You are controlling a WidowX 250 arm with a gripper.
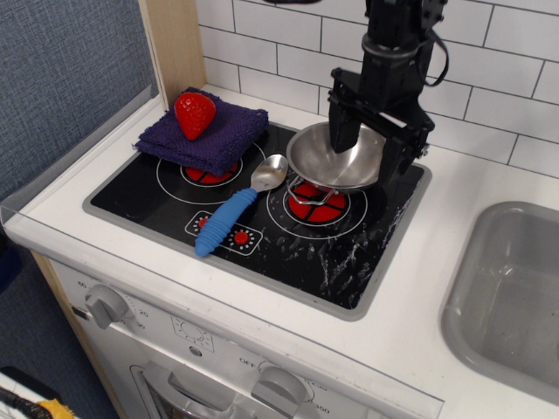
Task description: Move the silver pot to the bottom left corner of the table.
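Observation:
I should next pick up the silver pot by its rim [383,147] with my gripper, to move it to the table's corner by the clear raised edge [42,212].
The silver pot [330,160] sits on the right burner of the black stovetop [262,218], set into the white table [437,262]. One wire loop handle points toward the front. My gripper [367,153] is black and hangs over the pot's right side. Its jaws are open: one finger stands inside the bowl, the other outside the right rim. They straddle the rim and I cannot tell whether they touch it. The pot's far handle is hidden behind the gripper.
A blue-handled metal spoon [234,208] lies between the burners, its bowl next to the pot. A red strawberry [195,114] sits on a purple cloth [205,135] on the left burner. A grey sink [515,297] is at the right. A clear raised edge [70,153] borders the left.

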